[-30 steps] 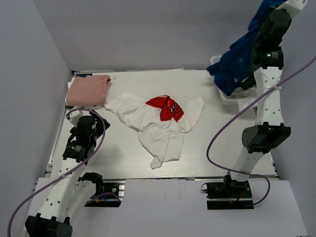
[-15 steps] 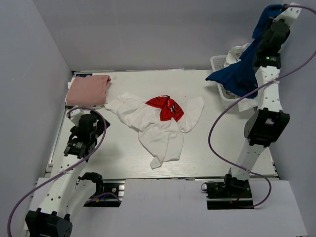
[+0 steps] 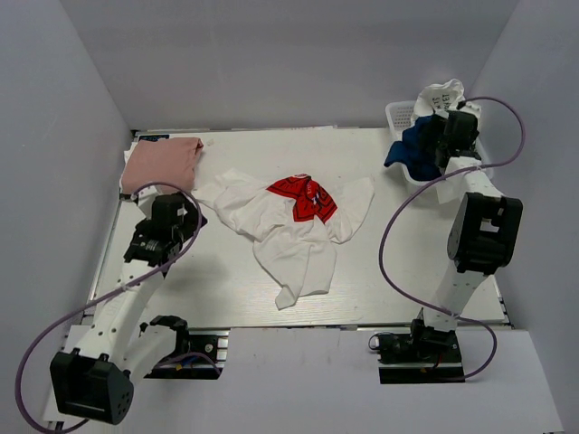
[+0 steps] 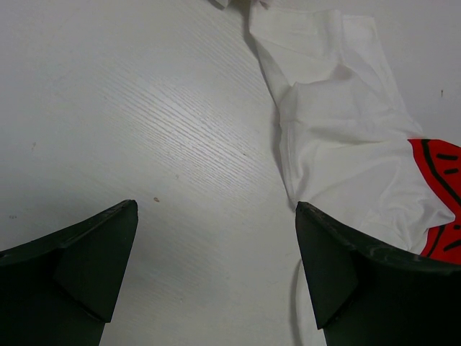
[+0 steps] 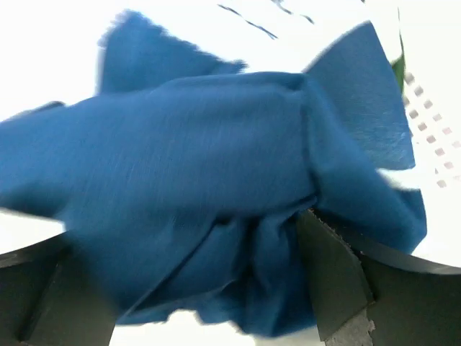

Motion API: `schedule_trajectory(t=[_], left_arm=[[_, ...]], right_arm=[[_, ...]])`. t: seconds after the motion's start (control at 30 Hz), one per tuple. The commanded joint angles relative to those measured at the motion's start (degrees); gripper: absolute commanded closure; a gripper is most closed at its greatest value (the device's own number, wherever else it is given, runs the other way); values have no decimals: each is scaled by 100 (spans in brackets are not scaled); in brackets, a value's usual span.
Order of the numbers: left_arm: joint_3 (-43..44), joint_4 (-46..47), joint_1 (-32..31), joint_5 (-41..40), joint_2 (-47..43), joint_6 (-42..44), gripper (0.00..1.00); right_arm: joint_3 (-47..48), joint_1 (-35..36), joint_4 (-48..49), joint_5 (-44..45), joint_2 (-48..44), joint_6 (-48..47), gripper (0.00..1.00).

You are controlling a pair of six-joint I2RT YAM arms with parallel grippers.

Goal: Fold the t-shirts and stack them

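Note:
The robot will next take hold of the white t-shirt with its left gripper by its edge near the sleeve, leaving the print free, to spread the shirt flat for folding.
A white t-shirt with a red print lies crumpled mid-table. Its sleeve shows in the left wrist view. A salmon-pink t-shirt lies folded at the far left corner. My left gripper hovers open over bare table just left of the white shirt. A blue t-shirt lies bunched in the white basket, over its left edge. My right gripper stands open right at it, blue cloth loose between its spread fingers.
The white plastic basket stands at the far right corner with more white cloth piled in it. Grey walls close in on the table's left, back and right sides. Purple cables loop off both arms.
My right arm came down from high above the basket with the blue shirt and its jaws opened; the shirt now rests in the basket. My left gripper edged toward the white shirt.

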Motion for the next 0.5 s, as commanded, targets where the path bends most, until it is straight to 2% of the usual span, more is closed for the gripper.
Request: schedule_trajectory(t=[0.0, 0.1, 0.13, 0.2, 0.23, 0.33, 0.37, 0.4, 0.47], left_arm=[[424, 320, 26, 313, 441, 282, 0], [696, 548, 26, 576, 934, 432, 0], [698, 610, 26, 630, 1249, 484, 0], [837, 864, 26, 727, 1550, 537, 0], [838, 935, 26, 788, 1856, 537, 0], [1066, 1067, 26, 868, 2314, 599, 0], [1206, 1067, -26, 937, 2612, 599, 0], [1277, 1137, -27, 938, 2762, 660, 0], [1462, 1243, -27, 1069, 3200, 712, 0]], right_arm=[[631, 341, -162, -294, -999, -171, 10], [589, 746, -925, -233, -1473, -505, 10], [544, 1077, -1058, -154, -1675, -532, 10], [115, 1264, -1331, -101, -1992, -541, 10], [-417, 1535, -1314, -48, -2210, -350, 10], [-1018, 2037, -1069, 126, -2660, -33, 10], [-1664, 2143, -981, 163, -2809, 38, 10], [-1836, 2431, -763, 250, -2810, 100, 10], [-2311, 2556, -708, 251, -2697, 214, 10]])
